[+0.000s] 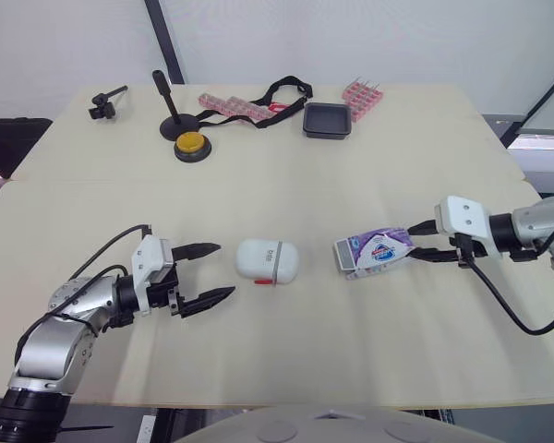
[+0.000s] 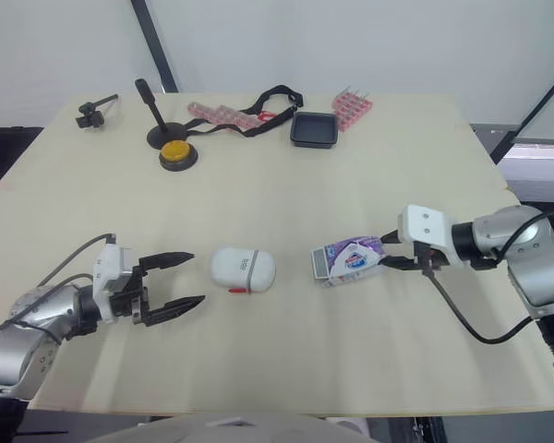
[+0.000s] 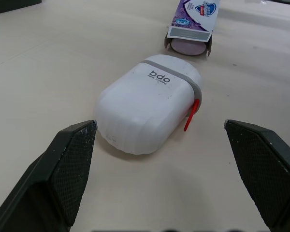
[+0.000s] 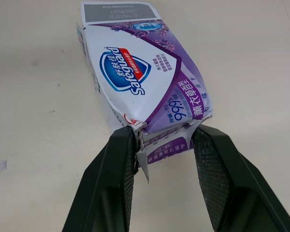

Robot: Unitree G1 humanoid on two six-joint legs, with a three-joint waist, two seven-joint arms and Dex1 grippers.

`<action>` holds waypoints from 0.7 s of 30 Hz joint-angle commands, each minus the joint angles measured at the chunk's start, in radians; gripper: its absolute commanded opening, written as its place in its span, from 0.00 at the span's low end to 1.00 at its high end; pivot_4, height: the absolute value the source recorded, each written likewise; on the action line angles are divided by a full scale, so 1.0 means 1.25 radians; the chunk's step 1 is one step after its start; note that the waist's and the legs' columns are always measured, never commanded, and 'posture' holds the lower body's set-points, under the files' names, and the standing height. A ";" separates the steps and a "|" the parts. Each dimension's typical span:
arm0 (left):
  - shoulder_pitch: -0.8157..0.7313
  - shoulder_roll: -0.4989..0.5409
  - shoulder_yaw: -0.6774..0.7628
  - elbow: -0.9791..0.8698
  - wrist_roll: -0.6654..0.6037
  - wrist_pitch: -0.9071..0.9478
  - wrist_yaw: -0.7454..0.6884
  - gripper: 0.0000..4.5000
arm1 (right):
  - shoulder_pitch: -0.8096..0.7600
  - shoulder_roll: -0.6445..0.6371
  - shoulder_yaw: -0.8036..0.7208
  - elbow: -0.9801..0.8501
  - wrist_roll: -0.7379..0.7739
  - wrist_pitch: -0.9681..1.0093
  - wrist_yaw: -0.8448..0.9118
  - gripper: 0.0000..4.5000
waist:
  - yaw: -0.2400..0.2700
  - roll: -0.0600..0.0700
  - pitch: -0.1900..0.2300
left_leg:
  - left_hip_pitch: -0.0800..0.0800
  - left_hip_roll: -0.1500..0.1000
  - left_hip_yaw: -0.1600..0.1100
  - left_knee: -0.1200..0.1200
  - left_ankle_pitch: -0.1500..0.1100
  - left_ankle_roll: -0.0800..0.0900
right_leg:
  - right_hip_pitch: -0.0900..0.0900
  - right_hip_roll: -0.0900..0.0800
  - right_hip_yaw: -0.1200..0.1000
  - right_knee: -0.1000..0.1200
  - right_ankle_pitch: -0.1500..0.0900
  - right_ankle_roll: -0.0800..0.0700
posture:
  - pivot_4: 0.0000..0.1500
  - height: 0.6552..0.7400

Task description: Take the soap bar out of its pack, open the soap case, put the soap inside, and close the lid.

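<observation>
The red latch (image 1: pixel 263 281) sticks out beside the grey band. So next, my left gripper grabs the white soap case by its plain rounded end (image 1: pixel 249 259).
The white soap case (image 1: pixel 268 261), lid down with a red latch on its near side, lies at the table's middle. My left gripper (image 1: pixel 208 273) stands open just to its left, nothing between its fingers (image 3: pixel 70 166). To the case's right lies the purple and white soap pack (image 1: pixel 373 251), its open end facing the case, with the pale soap bar (image 3: pixel 187 46) showing inside. My right gripper (image 1: pixel 415 245) is shut on the pack's crumpled far end (image 4: pixel 166 140).
At the table's far side sit a yellow button (image 1: pixel 192 146), a black stand (image 1: pixel 169 120), a black strap (image 1: pixel 282 90), pink strips (image 1: pixel 229 106), a black tray (image 1: pixel 328 120) and a small black clamp (image 1: pixel 104 103). The table's front edge runs close below both arms.
</observation>
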 commanded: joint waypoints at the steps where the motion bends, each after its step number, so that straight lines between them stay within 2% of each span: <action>1: -0.004 0.007 0.010 0.000 0.004 -0.016 -0.001 1.00 | -0.024 -0.029 -0.034 -0.029 -0.001 -0.008 0.002 0.42 | 0.000 0.000 0.000 | 0.000 0.000 0.000 0.000 0.000 0.000 | 0.000 0.000 0.000 0.000 0.000 0.000 | 1.00 0.87; 11: -0.043 -0.026 -0.027 0.012 0.014 -0.014 0.004 1.00 | 0.000 -0.094 -0.065 -0.028 -0.001 -0.038 0.015 0.42 | 0.003 0.000 0.000 | 0.000 0.000 0.000 0.000 0.000 0.000 | 0.000 0.000 0.001 0.000 0.000 0.000 | 1.00 0.87; 21: -0.073 -0.020 -0.038 0.019 0.005 -0.002 -0.013 1.00 | 0.053 -0.152 -0.181 0.047 0.025 -0.052 0.027 0.42 | 0.004 0.000 0.000 | 0.000 0.000 0.000 0.000 0.000 0.000 | 0.000 0.000 0.001 0.000 0.000 0.000 | 1.00 0.87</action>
